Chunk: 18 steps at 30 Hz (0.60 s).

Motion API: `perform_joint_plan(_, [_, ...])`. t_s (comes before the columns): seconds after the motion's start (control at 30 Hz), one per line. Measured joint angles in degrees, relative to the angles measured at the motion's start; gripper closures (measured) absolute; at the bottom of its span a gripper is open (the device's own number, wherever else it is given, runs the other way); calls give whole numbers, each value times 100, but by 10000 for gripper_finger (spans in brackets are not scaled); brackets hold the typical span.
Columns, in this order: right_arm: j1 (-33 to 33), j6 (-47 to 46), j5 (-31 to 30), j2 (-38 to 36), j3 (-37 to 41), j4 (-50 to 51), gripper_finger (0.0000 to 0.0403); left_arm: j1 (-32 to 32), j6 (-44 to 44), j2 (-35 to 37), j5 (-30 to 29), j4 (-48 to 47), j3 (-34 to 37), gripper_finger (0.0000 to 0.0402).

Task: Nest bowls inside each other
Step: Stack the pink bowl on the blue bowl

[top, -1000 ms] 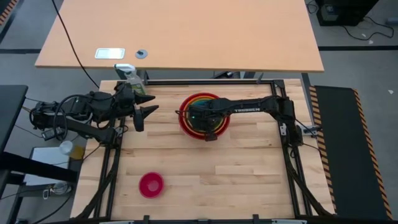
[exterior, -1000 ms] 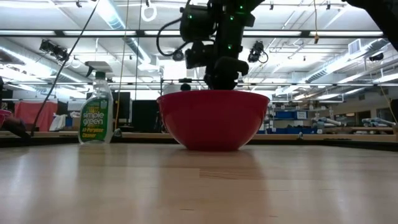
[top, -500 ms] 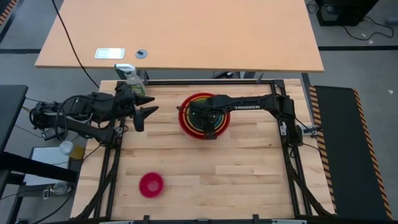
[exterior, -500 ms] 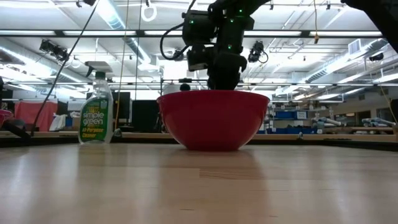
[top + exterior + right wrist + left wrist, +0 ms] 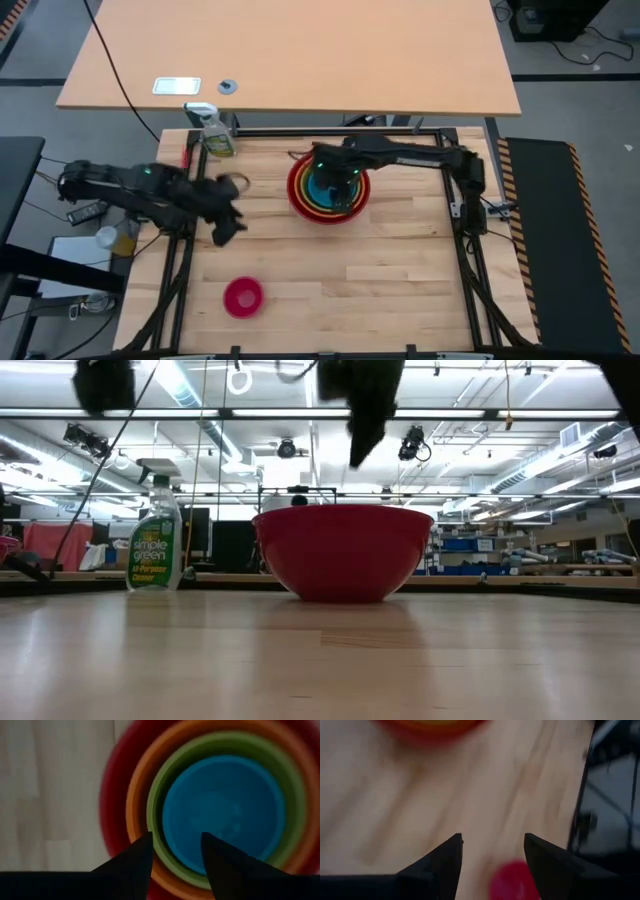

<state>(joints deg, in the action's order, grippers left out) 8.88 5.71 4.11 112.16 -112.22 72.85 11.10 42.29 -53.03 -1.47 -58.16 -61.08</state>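
My left gripper grips the small pink bowl by its rim (image 5: 243,281) next, to nest the pink bowl inside the blue bowl (image 5: 320,186).
Four bowls sit nested at the table's middle: the red bowl (image 5: 298,192) (image 5: 343,555) stands on its base and holds the orange bowl (image 5: 137,800), the green bowl (image 5: 156,795) and the blue bowl (image 5: 225,812) (image 5: 320,186). My right gripper (image 5: 175,840) (image 5: 365,430) hangs open above the stack, clear of its rim. The small pink bowl (image 5: 243,296) (image 5: 515,880) stands alone near the table's front left. My left gripper (image 5: 226,226) (image 5: 492,840) is open, tipped down over the bare wood between the stack and the pink bowl.
A spray bottle (image 5: 215,135) (image 5: 155,540) of green liquid stands at the far left corner. A black frame rail (image 5: 300,131) edges the work area. Bare wood (image 5: 380,280) spreads over the near right.
My right gripper has risen out of the red bowl until it is clear above the rim; the blue bowl now shows lying in the green one. My left gripper has swung from beside the spray bottle toward the near edge, sinking and tipping to point downward.
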Motion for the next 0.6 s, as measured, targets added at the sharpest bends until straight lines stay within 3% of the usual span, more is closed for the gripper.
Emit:
perform_joint_plan(0.13, [-19,-234,-294,-708,149,-239,231,422,319,-475,582,72,409,186])
perform_joint_plan(0.33, [-86,-370,-820,-1752,625,-713,231,1044,549,-1154,1008,711,1032,186])
perform_joint_plan(0.6, [-87,-318,-1217,-2721,1226,-875,231,1646,998,-2075,987,1719,1449,186])
